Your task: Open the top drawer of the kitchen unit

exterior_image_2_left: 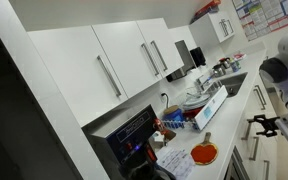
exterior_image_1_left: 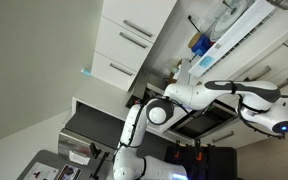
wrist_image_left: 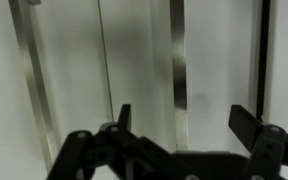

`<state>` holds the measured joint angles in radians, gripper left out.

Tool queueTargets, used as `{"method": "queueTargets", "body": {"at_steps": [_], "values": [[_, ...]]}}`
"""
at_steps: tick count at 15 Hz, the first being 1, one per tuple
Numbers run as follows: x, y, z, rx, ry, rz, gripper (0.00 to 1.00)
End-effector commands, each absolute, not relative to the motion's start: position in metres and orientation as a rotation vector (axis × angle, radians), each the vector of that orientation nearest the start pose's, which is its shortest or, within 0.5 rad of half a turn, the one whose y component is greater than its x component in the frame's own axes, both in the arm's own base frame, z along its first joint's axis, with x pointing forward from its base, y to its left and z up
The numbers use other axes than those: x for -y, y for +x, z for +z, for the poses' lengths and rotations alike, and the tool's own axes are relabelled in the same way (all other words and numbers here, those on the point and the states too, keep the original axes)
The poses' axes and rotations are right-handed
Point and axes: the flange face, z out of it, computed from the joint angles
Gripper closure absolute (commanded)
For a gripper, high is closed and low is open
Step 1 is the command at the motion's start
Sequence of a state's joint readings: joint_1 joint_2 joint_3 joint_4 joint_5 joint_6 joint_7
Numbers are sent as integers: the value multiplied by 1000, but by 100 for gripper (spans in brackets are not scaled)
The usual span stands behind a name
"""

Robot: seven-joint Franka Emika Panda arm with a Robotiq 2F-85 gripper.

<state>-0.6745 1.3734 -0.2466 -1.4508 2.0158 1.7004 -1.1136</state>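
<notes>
I will next pull the top drawer open, so my gripper will take hold of the drawer's silver bar handle by both long sides.
The kitchen unit is a block of flat white fronts with silver bar handles; it shows in both exterior views (exterior_image_1_left: 124,45) (exterior_image_2_left: 74,60), which stand tilted. My gripper (wrist_image_left: 184,120) is open and empty, its two dark fingers spread in front of white fronts a short way off. A slim silver bar handle (wrist_image_left: 29,70) runs along the left front and another lies between the fingers; a dark gap is by the right finger. I cannot tell which front is the top drawer; no front stands open. In an exterior view the gripper (exterior_image_2_left: 267,125) hangs beside the fronts under the worktop.
The black oven (exterior_image_1_left: 94,125) sits in the unit beside the arm's base. The worktop (exterior_image_2_left: 234,105) carries a pizza on a wooden peel (exterior_image_2_left: 204,153), bottles and small items (exterior_image_2_left: 174,120). Wall cupboards with bar handles (exterior_image_2_left: 149,55) hang above it.
</notes>
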Motion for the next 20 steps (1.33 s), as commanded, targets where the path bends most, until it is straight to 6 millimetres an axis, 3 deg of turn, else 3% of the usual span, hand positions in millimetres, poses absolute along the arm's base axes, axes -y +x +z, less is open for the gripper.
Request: {"method": "queueTargets", "body": {"at_steps": [1, 2, 5, 13, 20], "values": [[408, 448, -118, -1070, -1479, -826, 5], [407, 451, -118, -1067, -1478, -828, 26], [405, 455, -120, -1058, -1481, -825, 38], [404, 457, -122, -1046, -1477, -826, 99], [411, 440, -128, -1055, -1454, -841, 96]]}}
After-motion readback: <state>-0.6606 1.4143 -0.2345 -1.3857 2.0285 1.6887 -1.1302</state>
